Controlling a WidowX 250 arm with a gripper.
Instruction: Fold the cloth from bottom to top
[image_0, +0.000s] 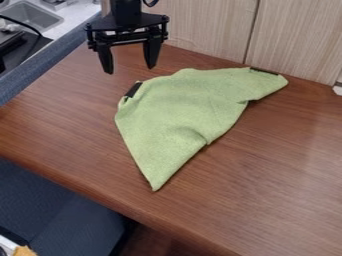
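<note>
My gripper grabs the green cloth by its pointed bottom corner next, to fold the cloth (184, 107) from bottom to top.
My gripper (129, 62) hangs at the upper left of the camera view, its two fingers spread wide with nothing between them. It is above the table, up and to the left of the cloth. The green cloth (184, 107) lies on the brown table (280, 160), partly folded and uneven. One pointed corner reaches toward the front edge, and another part stretches to the upper right. Black strips show at its upper left edge and at its upper right end.
A pale wood-grain panel (214, 30) stands along the table's back edge. A metal sink (30, 17) and a dark appliance are at the upper left, beyond a blue-grey edge. A dark blue seat (53, 205) is below the table's front edge.
</note>
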